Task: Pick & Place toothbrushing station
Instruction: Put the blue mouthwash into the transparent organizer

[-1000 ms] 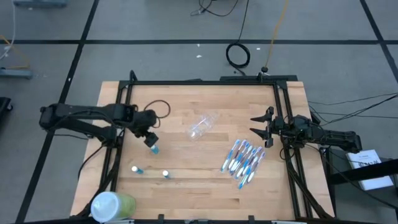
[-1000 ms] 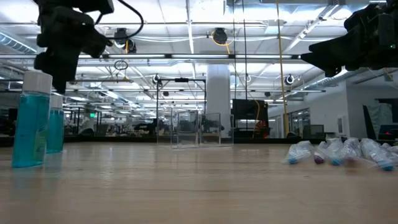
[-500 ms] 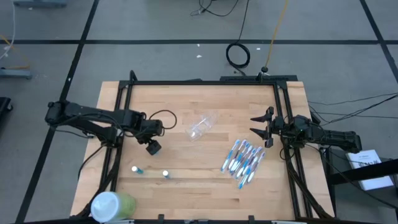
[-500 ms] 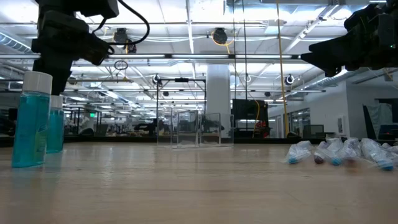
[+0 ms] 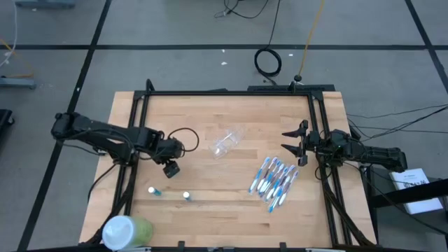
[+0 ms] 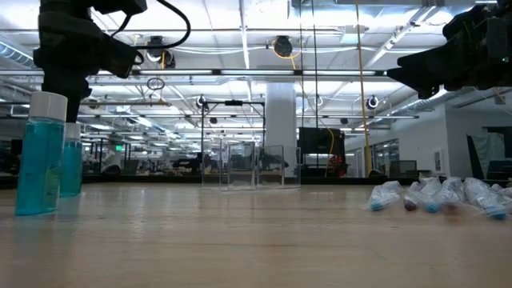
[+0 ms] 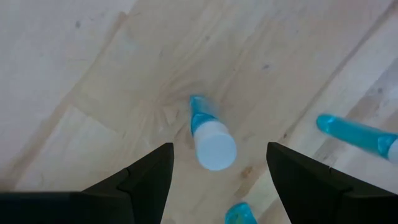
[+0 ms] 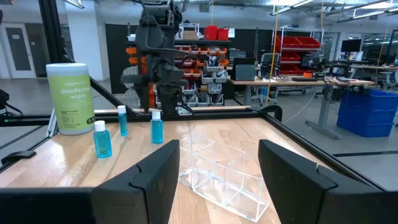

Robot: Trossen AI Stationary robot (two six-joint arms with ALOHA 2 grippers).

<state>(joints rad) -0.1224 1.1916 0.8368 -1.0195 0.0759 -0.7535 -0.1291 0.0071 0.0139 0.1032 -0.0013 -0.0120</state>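
My fingertips are still above the white cap (image 7: pixel 215 149), so closing now would miss the bottle (image 7: pixel 203 112). My left gripper lowers first, then closes on the bottle.
Three small teal tubes with white caps stand upright on the wooden table. My left gripper (image 5: pixel 171 167) hangs open, pointing down, over one tube (image 7: pixel 213 144), whose cap shows between the two fingers with a gap on each side. The other two tubes (image 5: pixel 152 190) (image 5: pixel 187 196) stand nearer the near edge. A clear plastic box with compartments (image 5: pixel 227 141) lies mid-table. Several blue-and-white toothbrushes (image 5: pixel 273 178) lie side by side to its right. My right gripper (image 5: pixel 292 143) waits open at the right edge, held level.
A green canister with a white lid (image 5: pixel 126 231) stands at the near left corner. A black frame (image 5: pixel 231 92) runs around the tabletop. Bare wood lies between the tubes and the toothbrushes.
My left gripper has swung toward the near edge and sunk a little, rolling at the wrist. It now stands over the tube that showed just beside it a second ago. The tubes, the box and the toothbrushes have stayed put.
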